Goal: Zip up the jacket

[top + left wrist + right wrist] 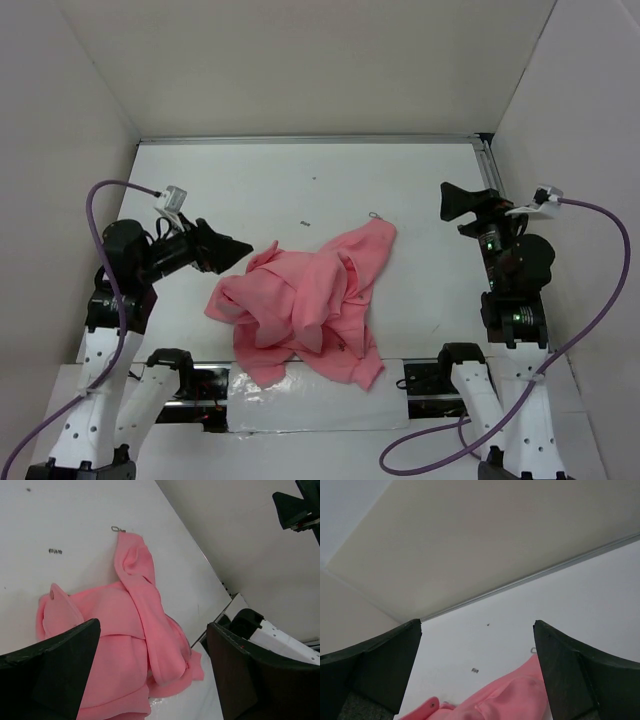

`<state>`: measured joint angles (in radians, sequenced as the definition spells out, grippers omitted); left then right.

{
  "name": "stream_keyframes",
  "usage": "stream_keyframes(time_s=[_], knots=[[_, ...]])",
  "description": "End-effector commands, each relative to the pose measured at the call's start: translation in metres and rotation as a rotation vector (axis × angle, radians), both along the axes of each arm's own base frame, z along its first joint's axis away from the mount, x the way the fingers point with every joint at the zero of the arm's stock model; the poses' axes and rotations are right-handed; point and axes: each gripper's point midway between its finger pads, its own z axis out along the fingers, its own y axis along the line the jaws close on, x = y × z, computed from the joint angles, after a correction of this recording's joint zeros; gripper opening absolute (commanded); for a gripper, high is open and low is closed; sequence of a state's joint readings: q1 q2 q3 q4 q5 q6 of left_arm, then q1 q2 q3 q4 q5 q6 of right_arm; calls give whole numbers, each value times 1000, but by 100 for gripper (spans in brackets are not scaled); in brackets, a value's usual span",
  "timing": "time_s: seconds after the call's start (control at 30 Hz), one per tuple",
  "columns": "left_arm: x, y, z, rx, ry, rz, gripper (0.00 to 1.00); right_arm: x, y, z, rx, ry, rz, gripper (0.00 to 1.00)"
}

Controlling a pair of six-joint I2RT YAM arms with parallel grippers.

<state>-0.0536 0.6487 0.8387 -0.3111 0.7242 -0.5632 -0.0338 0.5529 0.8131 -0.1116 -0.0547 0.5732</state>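
The jacket has to be spread open for zipping, so the robot's left gripper next needs to grab its far edge [272, 252], away from the zipper pull [375, 215].
The salmon-pink jacket [305, 300] lies crumpled in a heap on the white table, near the front edge at the middle. One corner reaches up right to a small metal zipper pull [375, 215]. The jacket also shows in the left wrist view [120, 625] and at the bottom of the right wrist view [510, 697]. My left gripper [235, 250] is open and empty, raised just left of the jacket and pointing at it. My right gripper [450, 200] is open and empty, raised to the right of the jacket and apart from it.
White walls enclose the table [300, 180] on three sides, with a metal rail [310, 138] along the back. A small dark speck [306, 225] lies on the table behind the jacket. A shiny plastic sheet [310, 400] covers the front edge between the arm bases.
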Motion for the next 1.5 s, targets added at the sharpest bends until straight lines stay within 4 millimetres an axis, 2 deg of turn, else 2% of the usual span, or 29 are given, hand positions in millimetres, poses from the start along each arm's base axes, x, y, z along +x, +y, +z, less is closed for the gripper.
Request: stream_keyframes(time_s=[0.0,0.07,0.1,0.2,0.23,0.33,0.4,0.43,0.5,0.53,0.6,0.63,0.8,0.9,0.93,0.97,1.0,1.03,1.07,1.1,1.17,1.2,1.23,1.3,1.33,1.37,1.4,1.43,1.47], knots=[[3,-5,-3,-43,60,-25,99,-1,17,3,-26,13,96,100],[14,-3,-16,-32,120,1,99,4,4,-17,83,130,13,100],[18,-4,-18,-30,135,0,99,7,3,-20,85,141,4,100],[40,3,-47,2,303,83,99,15,5,-54,109,300,8,100],[47,12,-65,36,388,164,99,16,9,-59,116,328,25,100],[66,20,-116,144,592,290,99,27,20,-107,125,507,70,100],[68,11,-133,199,642,288,99,27,38,-136,108,599,118,100],[73,9,-150,233,685,292,99,31,41,-155,105,664,117,100],[77,-5,-157,255,711,257,99,29,55,-175,91,739,143,100],[81,-7,-171,278,755,259,99,32,55,-190,80,791,114,100],[86,-14,-177,306,782,268,99,29,64,-207,61,850,103,100],[89,-13,-192,341,817,278,99,29,70,-221,24,890,94,100],[97,-25,-218,423,888,282,99,36,86,-257,4,976,55,100],[110,-28,-235,458,918,288,99,47,95,-267,10,988,63,100],[112,-28,-249,480,951,285,99,50,95,-279,-1,1023,44,100],[122,-33,-247,473,949,280,99,58,96,-279,-7,1017,27,100],[124,-33,-263,497,992,276,99,61,96,-293,-17,1062,10,100],[135,-38,-261,495,986,274,99,64,97,-298,-20,1083,5,100],[137,-40,-265,503,1001,274,99,71,102,-296,-19,1075,12,100],[138,-39,-271,519,1017,286,99,72,106,-310,-21,1116,18,100],[138,-45,-283,550,1037,274,99,77,114,-316,-5,1136,37,100],[136,-48,-289,558,1044,260,99,76,119,-327,4,1163,39,100],[136,-52,-291,557,1031,236,92,78,121,-330,8,1169,41,100],[135,-58,-293,540,1023,202,66,81,128,-339,18,1188,38,98],[131,-62,-293,526,1020,161,38,82,128,-341,16,1193,30,92],[135,-65,-291,508,999,154,18,85,130,-340,17,1189,26,72],[137,-67,-286,500,981,147,0,86,133,-340,11,1186,34,57],[142,-70,-278,489,957,137,0,89,136,-336,11,1172,43,42],[147,-72,-272,487,930,135,0,94,138,-328,18,1148,45,0]])
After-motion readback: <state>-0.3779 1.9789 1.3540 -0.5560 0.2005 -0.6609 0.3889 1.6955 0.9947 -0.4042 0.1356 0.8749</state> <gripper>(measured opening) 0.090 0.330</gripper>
